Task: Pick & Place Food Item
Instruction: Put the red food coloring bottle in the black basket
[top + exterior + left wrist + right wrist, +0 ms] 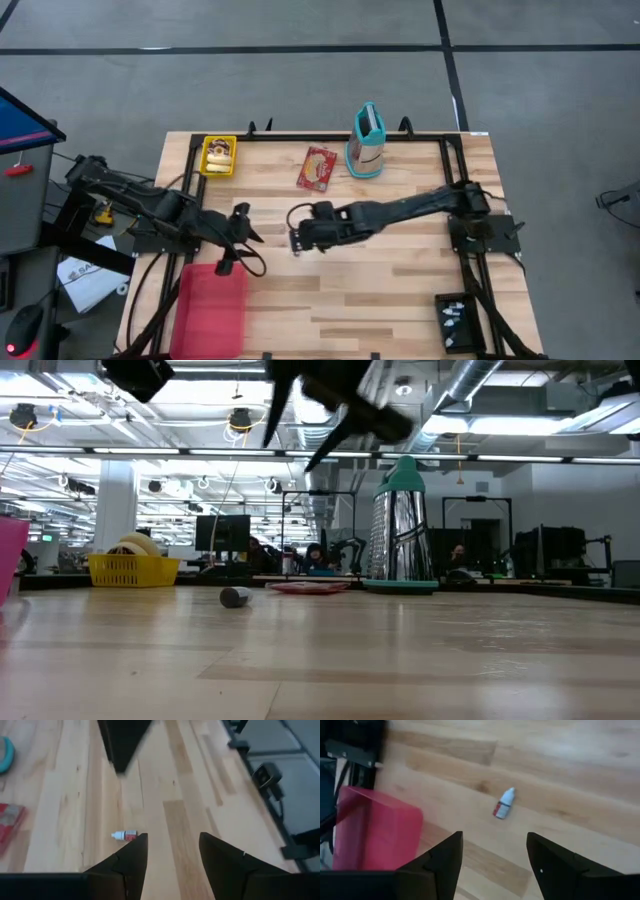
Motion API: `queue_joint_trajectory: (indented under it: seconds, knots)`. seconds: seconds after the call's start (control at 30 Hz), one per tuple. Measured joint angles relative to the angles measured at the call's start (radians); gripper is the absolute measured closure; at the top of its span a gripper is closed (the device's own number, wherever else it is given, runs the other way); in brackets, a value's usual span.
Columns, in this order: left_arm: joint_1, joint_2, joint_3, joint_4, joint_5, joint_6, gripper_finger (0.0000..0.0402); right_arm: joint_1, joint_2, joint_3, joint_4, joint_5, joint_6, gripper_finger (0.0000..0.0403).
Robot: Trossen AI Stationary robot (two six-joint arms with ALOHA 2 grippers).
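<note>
My right gripper should put the small bottle with the others in the black tray, so it should grab the bottle by its labeled body (501,809).
A flat red food packet (317,168) lies on the wooden table at the far middle, next to a teal-topped grater (367,142). A small white bottle with a red label (504,803) lies on its side near the table's middle (296,250). My right gripper (298,228) hovers open above the table just to the right of the bottle. My left gripper (245,225) hovers open a little to the left of it, with the bottle (124,835) showing beside one fingertip. Neither gripper holds anything.
A red bin (210,305) stands at the near left corner, and a yellow basket (218,156) with a tape roll stands at the far left. A black tray (458,322) sits at the near right. Bare wood lies between the grippers and the near edge.
</note>
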Motion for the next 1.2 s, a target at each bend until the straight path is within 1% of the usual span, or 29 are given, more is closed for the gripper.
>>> queue_joint_trajectory:
  seconds: [0.1,0.23,0.33,0.4,0.5,0.73,0.83,1.0,1.2]
  knots:
    - [-0.004,-0.065,0.0,-0.038,-0.003,-0.007,0.0229,-0.017,0.07,0.0,0.069,-0.064,0.005,0.0191]
    - [-0.011,-0.149,0.0,-0.108,-0.011,-0.028,0.0229,-0.024,0.166,0.004,0.142,-0.162,0.053,0.0191]
    - [-0.011,-0.197,0.0,-0.138,-0.012,-0.032,0.0229,-0.023,0.238,0.045,0.169,-0.188,0.081,0.0191]
    - [-0.011,-0.223,0.0,-0.171,-0.009,-0.033,0.0229,-0.023,0.287,0.095,0.159,-0.19,0.087,0.0191]
    - [-0.011,-0.25,0.0,-0.17,0.001,-0.033,0.0229,-0.023,0.351,0.177,0.105,-0.191,0.095,0.0191]
    - [-0.011,-0.257,0.0,-0.163,0.09,-0.045,0.0229,-0.041,0.494,0.375,-0.076,-0.195,0.098,0.0191]
    - [-0.016,-0.253,0.0,-0.154,0.113,-0.047,0.0229,-0.049,0.523,0.431,-0.122,-0.196,0.094,0.0191]
    - [-0.043,-0.252,0.0,-0.111,0.122,-0.052,0.0229,-0.069,0.523,0.428,-0.142,-0.181,0.095,0.0191]
    - [-0.072,-0.252,0.0,-0.081,0.122,-0.052,0.0229,-0.095,0.523,0.427,-0.161,-0.199,0.087,0.0191]
